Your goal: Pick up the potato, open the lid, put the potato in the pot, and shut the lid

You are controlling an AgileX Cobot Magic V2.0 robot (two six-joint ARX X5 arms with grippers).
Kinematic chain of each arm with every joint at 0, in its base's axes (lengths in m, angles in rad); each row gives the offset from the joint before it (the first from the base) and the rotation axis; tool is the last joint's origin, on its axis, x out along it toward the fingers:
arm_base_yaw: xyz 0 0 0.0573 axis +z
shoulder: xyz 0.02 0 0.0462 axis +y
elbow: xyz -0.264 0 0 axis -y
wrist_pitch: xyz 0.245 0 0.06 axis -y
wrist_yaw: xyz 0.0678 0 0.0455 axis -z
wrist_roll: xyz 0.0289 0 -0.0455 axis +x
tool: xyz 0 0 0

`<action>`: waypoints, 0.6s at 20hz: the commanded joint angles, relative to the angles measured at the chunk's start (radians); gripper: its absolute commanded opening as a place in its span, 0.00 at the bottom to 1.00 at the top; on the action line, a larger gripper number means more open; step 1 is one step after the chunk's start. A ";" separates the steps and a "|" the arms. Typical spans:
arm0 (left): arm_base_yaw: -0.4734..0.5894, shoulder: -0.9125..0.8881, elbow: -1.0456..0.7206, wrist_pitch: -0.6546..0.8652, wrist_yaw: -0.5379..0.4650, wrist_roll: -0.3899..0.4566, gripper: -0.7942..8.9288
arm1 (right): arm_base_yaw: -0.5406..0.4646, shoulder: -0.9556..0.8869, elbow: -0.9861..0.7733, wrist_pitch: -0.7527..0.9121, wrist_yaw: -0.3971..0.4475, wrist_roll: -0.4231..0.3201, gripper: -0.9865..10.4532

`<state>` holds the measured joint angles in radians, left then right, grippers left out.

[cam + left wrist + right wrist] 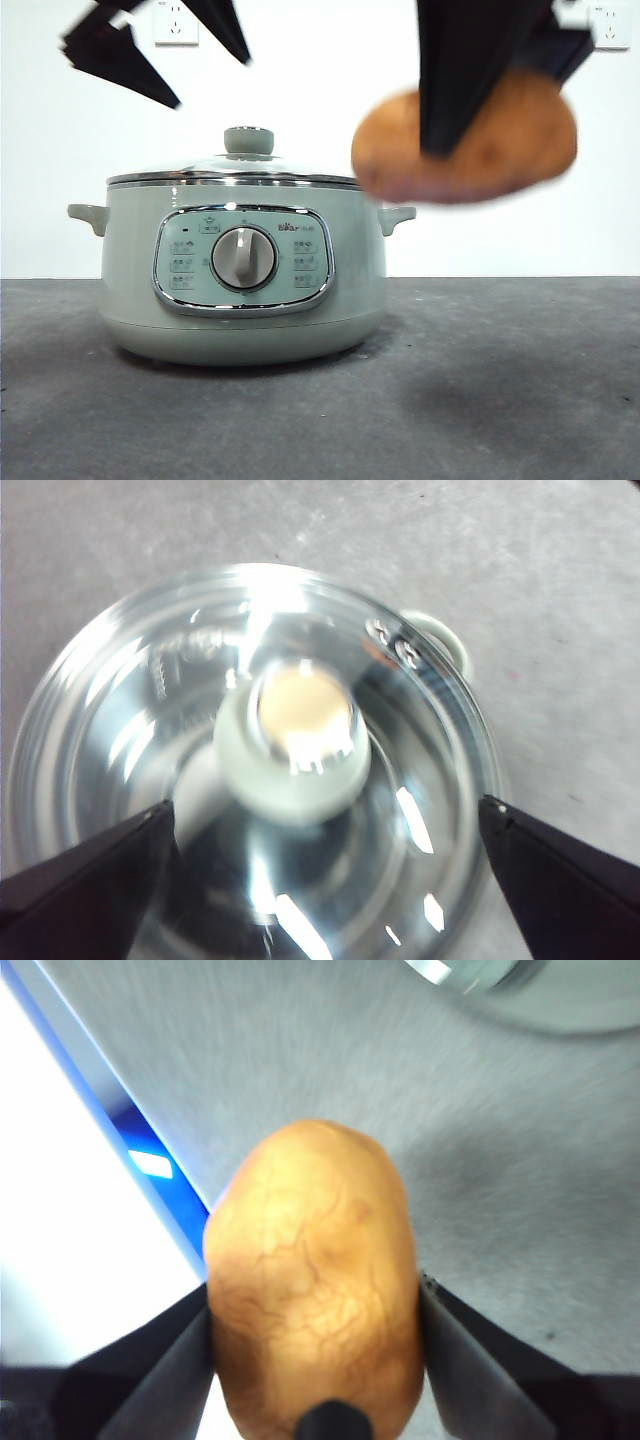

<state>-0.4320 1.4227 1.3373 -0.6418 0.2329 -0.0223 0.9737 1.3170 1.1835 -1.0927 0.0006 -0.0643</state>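
Observation:
I need to grab the glass lid by its round knob [249, 140] with my left gripper next, to open the pot [240, 290] for the potato.
The pale green pot [240, 290] stands on the grey table, left of centre, with the glass lid [235, 170] closed on it. My right gripper [470, 110] is shut on the orange-brown potato [465, 145] and holds it in the air to the right of the pot, about level with the lid; the right wrist view shows the potato [315, 1290] between the jaws. My left gripper [165, 55] hangs open above the lid, up and to the left of the knob [248, 140]. The left wrist view looks down on the lid [250, 760] and knob [295, 740] between its spread jaws.
The pot has a chrome-framed panel with a grey dial [243, 258] and two side handles [88, 216]. Two wall sockets [175, 22] sit on the white wall behind. The table's edge with a blue strip [150, 1160] shows in the right wrist view.

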 commanded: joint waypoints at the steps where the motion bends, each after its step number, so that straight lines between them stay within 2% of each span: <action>1: -0.037 0.062 0.006 0.049 -0.063 0.018 0.63 | -0.001 -0.070 0.003 -0.011 0.004 0.055 0.07; 4: -0.075 0.117 0.006 0.113 -0.137 0.027 0.63 | -0.001 -0.158 0.003 -0.037 0.009 0.095 0.07; 9: -0.116 0.144 0.006 0.161 -0.203 0.022 0.61 | 0.000 -0.231 0.003 -0.063 0.012 0.142 0.07; 12: -0.121 0.162 0.006 0.153 -0.227 0.023 0.45 | 0.000 -0.237 0.003 -0.079 0.012 0.152 0.07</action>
<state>-0.5526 1.5711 1.3430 -0.4919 0.0105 -0.0078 0.9737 1.0805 1.1847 -1.1721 0.0109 0.0715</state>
